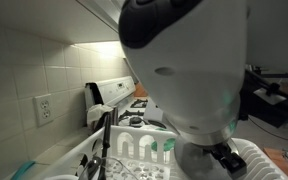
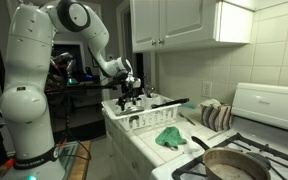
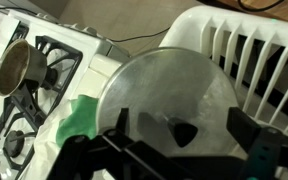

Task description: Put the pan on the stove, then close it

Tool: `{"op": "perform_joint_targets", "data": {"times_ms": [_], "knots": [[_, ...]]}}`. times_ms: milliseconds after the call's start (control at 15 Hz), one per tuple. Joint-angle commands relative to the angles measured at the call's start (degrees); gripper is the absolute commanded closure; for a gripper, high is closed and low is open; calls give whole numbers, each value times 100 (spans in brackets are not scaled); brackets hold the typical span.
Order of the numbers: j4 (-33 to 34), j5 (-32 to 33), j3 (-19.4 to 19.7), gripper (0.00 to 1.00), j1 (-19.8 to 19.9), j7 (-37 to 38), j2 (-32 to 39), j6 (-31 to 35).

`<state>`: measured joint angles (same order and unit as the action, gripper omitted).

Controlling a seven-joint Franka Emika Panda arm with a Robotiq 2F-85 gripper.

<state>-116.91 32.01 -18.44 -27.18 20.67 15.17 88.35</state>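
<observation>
The black knob is between my open fingers, and they reach past it. My gripper would hold the knob if it closed now, so it should close on it.
In the wrist view a round silver lid (image 3: 164, 80) with a black knob (image 3: 181, 134) lies in the white dish rack (image 3: 246, 48). My gripper (image 3: 184, 120) hovers just above it, open, with one finger on each side of the knob and not touching it. The metal pan (image 3: 20, 66) stands uncovered on a black grate of the white stove (image 3: 62, 62). In an exterior view the gripper (image 2: 131, 94) hangs over the dish rack (image 2: 144, 118), and the pan (image 2: 234, 166) sits on the stove (image 2: 270, 108) at the lower right.
A green cloth (image 2: 169, 137) lies on the counter between rack and stove; it also shows in the wrist view (image 3: 81, 118). A striped tissue box stands by the stove's back panel. Wall cabinets (image 2: 189, 22) hang above. In an exterior view the robot body (image 1: 189, 60) hides much of the scene.
</observation>
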Motion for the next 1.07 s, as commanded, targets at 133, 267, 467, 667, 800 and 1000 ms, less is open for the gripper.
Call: {"op": "perform_joint_targets", "data": {"times_ms": [133, 267, 467, 667, 800, 1000], "knots": [[-9, 46, -44, 8, -40, 122, 66, -23], [-41, 43, -41, 8, -36, 138, 56, -3], [-24, 59, -34, 21, -31, 128, 74, 3], [0, 84, -25, 31, -21, 89, 93, 14], [26, 114, -18, 29, -16, 64, 115, 26], [58, 140, -5, 28, -6, 28, 155, 63]]}}
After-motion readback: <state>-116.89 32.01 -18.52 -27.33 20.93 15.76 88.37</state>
